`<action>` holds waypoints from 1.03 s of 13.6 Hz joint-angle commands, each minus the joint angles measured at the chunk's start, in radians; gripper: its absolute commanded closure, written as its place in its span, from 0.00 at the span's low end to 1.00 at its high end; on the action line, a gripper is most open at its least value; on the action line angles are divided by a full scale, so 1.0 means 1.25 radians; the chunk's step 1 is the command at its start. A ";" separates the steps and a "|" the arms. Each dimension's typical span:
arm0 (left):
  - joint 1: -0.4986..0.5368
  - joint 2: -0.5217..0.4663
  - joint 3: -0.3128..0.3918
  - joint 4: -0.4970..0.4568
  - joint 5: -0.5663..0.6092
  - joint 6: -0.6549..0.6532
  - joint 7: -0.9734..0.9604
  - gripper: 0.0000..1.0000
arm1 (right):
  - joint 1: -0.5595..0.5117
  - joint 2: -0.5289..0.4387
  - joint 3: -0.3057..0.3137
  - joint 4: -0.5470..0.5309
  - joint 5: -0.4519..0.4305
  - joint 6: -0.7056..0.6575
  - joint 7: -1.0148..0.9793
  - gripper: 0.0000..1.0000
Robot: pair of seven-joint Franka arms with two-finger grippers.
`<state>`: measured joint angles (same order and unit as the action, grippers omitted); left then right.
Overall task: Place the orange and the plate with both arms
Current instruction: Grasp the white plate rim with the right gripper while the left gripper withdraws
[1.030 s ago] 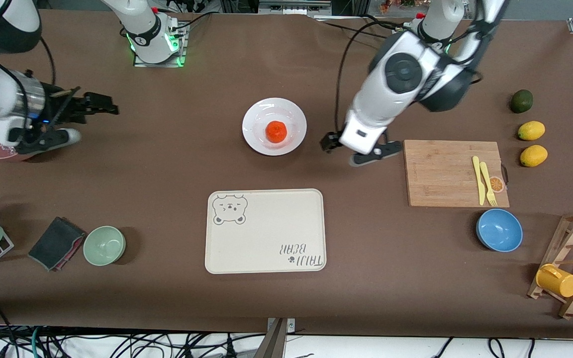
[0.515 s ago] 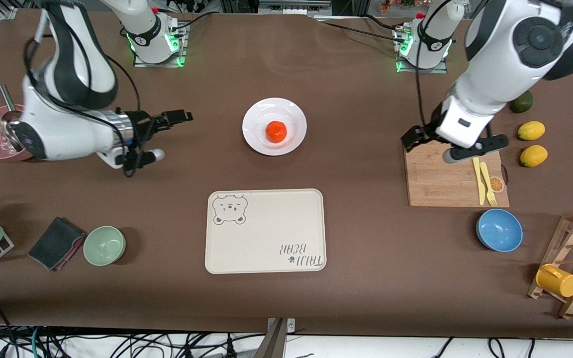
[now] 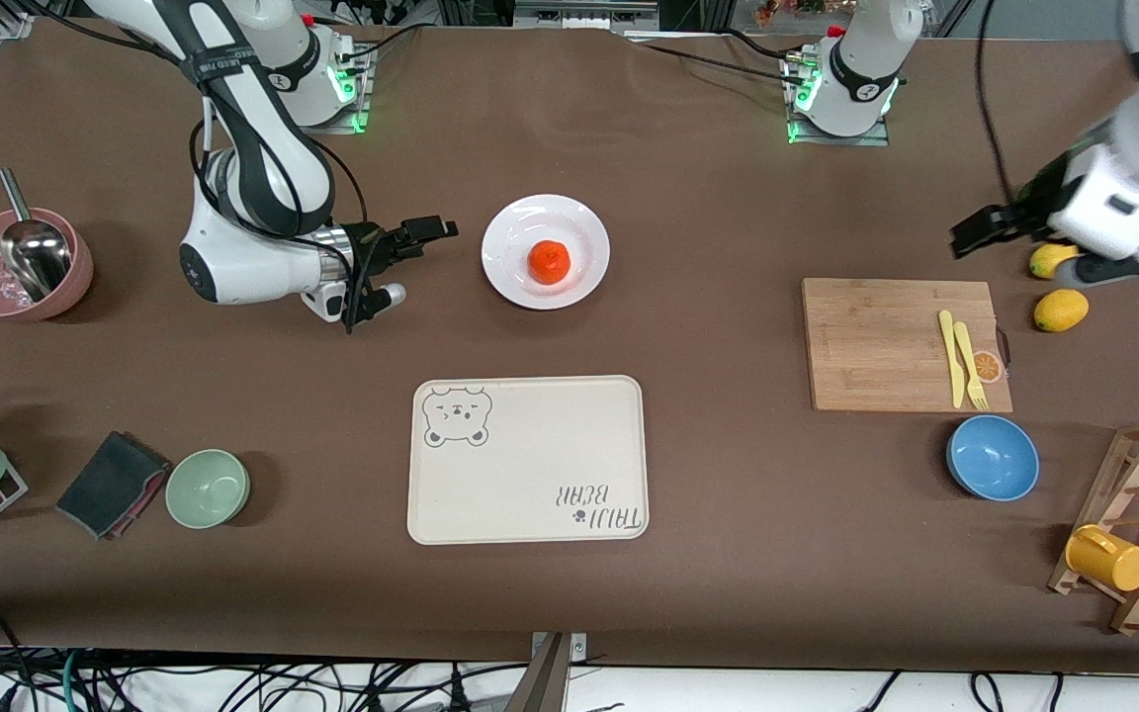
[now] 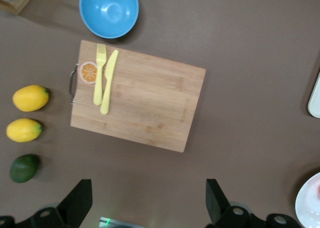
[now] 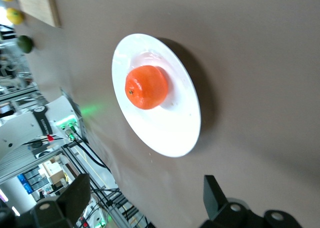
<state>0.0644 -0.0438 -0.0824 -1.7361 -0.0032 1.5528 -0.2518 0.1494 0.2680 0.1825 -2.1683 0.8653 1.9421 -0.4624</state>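
Observation:
My right gripper picks up the plate by its thin outer rim (image 3: 487,254) next, since the plate's round side spreads wider than my fingers open.
The orange (image 3: 550,261) lies in the middle of the white plate (image 3: 515,232), at mid-table and farther from the front camera than the beige tray. In the right wrist view the orange (image 5: 146,86) and the plate (image 5: 175,133) show whole. My right gripper (image 3: 436,230) (image 5: 146,184) is open and empty. It hangs low beside the plate, toward the right arm's end, and points at it. My left gripper (image 3: 980,233) (image 4: 147,188) is open and empty, high over the table by the cutting board and the lemons. The plate's rim (image 4: 309,204) shows at the edge of the left wrist view.
The beige bear tray (image 3: 528,460) lies nearer the front camera than the plate. The cutting board (image 3: 876,341) bears a yellow knife and fork. Around it are a blue bowl (image 3: 992,457), lemons (image 3: 1061,310), an avocado (image 4: 25,168), a green bowl (image 3: 207,488), a pink bowl (image 3: 21,265) and a mug rack (image 3: 1138,524).
My left arm has swung away from the plate, over the cutting board, toward the lemons. My right arm has come from the pink bowl to just beside the plate. Orange and plate have not moved.

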 commanded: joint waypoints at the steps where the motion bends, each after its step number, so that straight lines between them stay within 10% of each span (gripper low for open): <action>1: 0.000 -0.002 0.036 0.030 0.010 -0.034 0.078 0.00 | -0.005 0.014 0.012 -0.045 0.070 0.061 -0.110 0.00; 7: -0.011 -0.003 0.018 0.032 0.011 -0.033 0.064 0.00 | -0.005 0.192 0.071 -0.050 0.407 0.172 -0.464 0.00; 10: -0.001 0.010 0.009 0.055 0.006 -0.036 0.091 0.00 | 0.018 0.219 0.075 -0.047 0.429 0.186 -0.480 0.01; 14: 0.001 0.053 0.028 0.127 0.005 -0.054 0.151 0.00 | 0.030 0.226 0.075 -0.047 0.458 0.184 -0.479 0.45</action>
<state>0.0638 -0.0128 -0.0520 -1.6411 -0.0032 1.5253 -0.1025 0.1747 0.5484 0.2702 -2.2317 1.4102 2.1588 -1.0504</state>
